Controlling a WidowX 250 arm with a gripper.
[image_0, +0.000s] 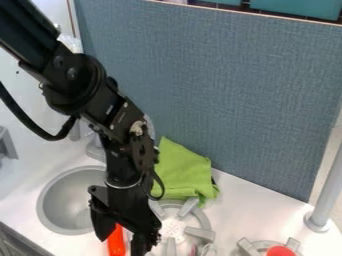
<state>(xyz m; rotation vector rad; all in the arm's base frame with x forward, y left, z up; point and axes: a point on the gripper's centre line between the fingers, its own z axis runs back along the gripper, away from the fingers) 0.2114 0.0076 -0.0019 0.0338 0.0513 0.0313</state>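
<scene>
The long orange-red object should go over to the stove burner, so my gripper should grab it next by its end nearest the green cloth (182, 170).
The black gripper (121, 241) hangs low near the bottom edge in the camera view, between the sink and the near stove burner. It stands open, its fingers apart. An orange-red object (116, 243) shows between them, close beside the left finger, with a gap on the side of the right finger. The object's upper end is hidden behind the gripper and its lower end is cut off by the view's edge. A green cloth (182, 170) lies crumpled behind and right of the gripper, against the blue-grey panel.
The round grey sink (59, 207) is at the left, with a grey faucet (95, 149) behind it. A stove burner (202, 220) is right of the gripper. Another burner (248, 247) with a red item (280, 251) sits lower right. A grey post (326, 192) stands at the right edge; the panel (234, 95) bounds the back.
</scene>
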